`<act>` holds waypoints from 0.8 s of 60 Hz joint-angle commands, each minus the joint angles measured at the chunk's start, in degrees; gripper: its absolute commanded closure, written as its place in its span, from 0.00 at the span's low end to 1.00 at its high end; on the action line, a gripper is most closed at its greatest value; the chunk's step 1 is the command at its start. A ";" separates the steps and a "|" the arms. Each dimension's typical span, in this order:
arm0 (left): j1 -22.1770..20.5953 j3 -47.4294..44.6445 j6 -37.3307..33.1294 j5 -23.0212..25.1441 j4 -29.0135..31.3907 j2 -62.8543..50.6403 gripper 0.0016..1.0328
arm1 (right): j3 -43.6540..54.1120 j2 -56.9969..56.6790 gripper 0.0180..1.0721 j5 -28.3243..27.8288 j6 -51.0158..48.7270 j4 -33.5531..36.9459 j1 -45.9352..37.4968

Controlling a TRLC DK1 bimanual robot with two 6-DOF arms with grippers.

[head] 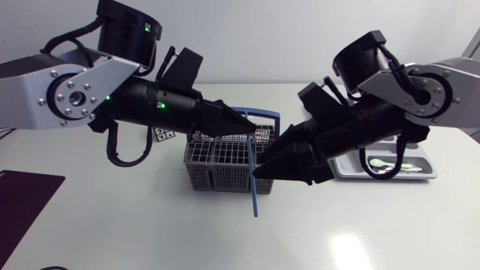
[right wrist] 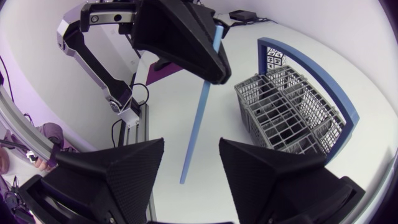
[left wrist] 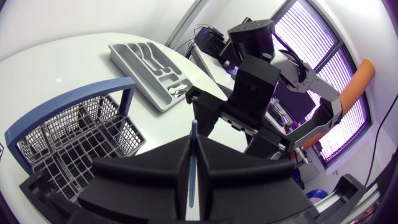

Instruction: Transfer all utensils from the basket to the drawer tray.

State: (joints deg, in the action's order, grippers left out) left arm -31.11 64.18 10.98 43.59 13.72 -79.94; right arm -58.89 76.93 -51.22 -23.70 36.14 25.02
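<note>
My left gripper's fingers are covering the upper end of the long blue utensil, so my right gripper should next grab the utensil at the middle of its body.
A long thin blue utensil hangs upright over the front of the grey wire basket, which has a blue handle. My left gripper is shut on its upper end, seen also in the left wrist view. My right gripper comes in from the right at mid-height of the utensil. In the right wrist view it is open, with the blue utensil between its fingers and untouched. The grey drawer tray lies at the right with pale utensils in it.
A dark purple mat lies at the table's front left. A small marker tag sits behind the basket. In the left wrist view the tray lies beyond the basket.
</note>
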 commanded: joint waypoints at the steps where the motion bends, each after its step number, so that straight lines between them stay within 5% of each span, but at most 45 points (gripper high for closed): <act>1: 0.53 1.38 1.94 1.14 -0.71 -0.48 0.97 | 0.09 0.68 0.55 -0.19 2.43 -1.16 1.53; 9: 0.88 1.30 1.94 1.41 -0.71 -0.30 0.97 | 0.18 1.56 0.60 0.86 2.70 -1.95 3.02; 20: 1.05 1.21 2.11 1.58 -0.80 -0.13 0.97 | 0.53 1.56 0.91 1.83 2.79 -2.83 3.81; 45: 1.23 1.12 2.55 2.02 -1.06 0.40 0.96 | 1.94 2.00 0.95 4.02 4.19 -3.71 4.34; 48: 1.41 1.12 2.73 2.02 -1.15 0.75 0.87 | 2.20 2.00 0.95 4.11 4.19 -3.62 4.52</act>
State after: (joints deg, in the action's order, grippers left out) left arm -30.41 64.18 11.84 44.80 13.45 -79.92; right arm -58.67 77.71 -46.70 -18.39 32.93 28.14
